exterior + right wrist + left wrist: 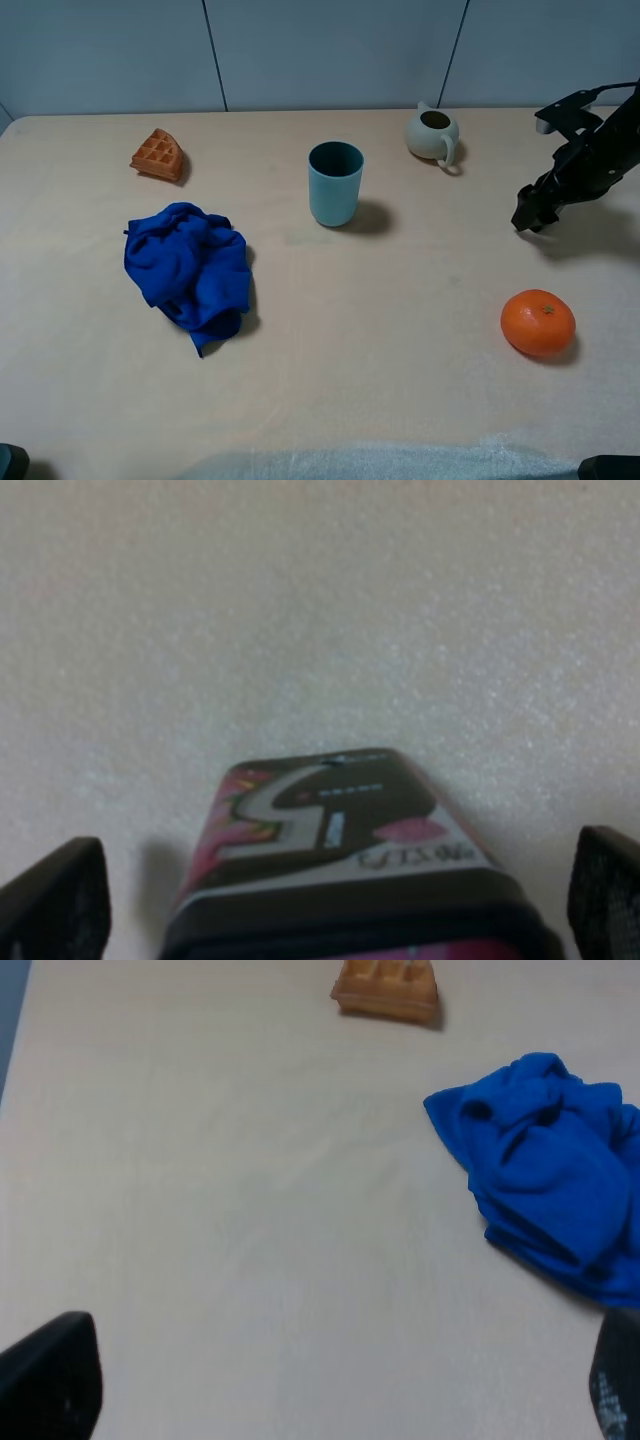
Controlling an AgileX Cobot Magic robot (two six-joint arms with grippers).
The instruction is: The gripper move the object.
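The sides of the black carton are between both lowered fingers in the right wrist view. My right gripper will close on the carton.
The object, a small black carton (345,830) with pink and white label marks, lies on the table. In the right wrist view it sits between my right gripper's two fingers. My right gripper (330,900) is open, with a gap between each fingertip (55,900) and the carton. In the exterior view this gripper (530,212) is low over the table at the right, left of the arm. The carton cannot be told apart from the dark claw there. My left gripper (335,1385) is open and empty, over bare table near the front left.
A teal cup (335,183) stands mid-table. A pale teapot (433,133) is at the back right and an orange fruit (538,322) at the front right. A crumpled blue cloth (190,265) (550,1170) and a waffle wedge (158,155) (387,988) are on the left.
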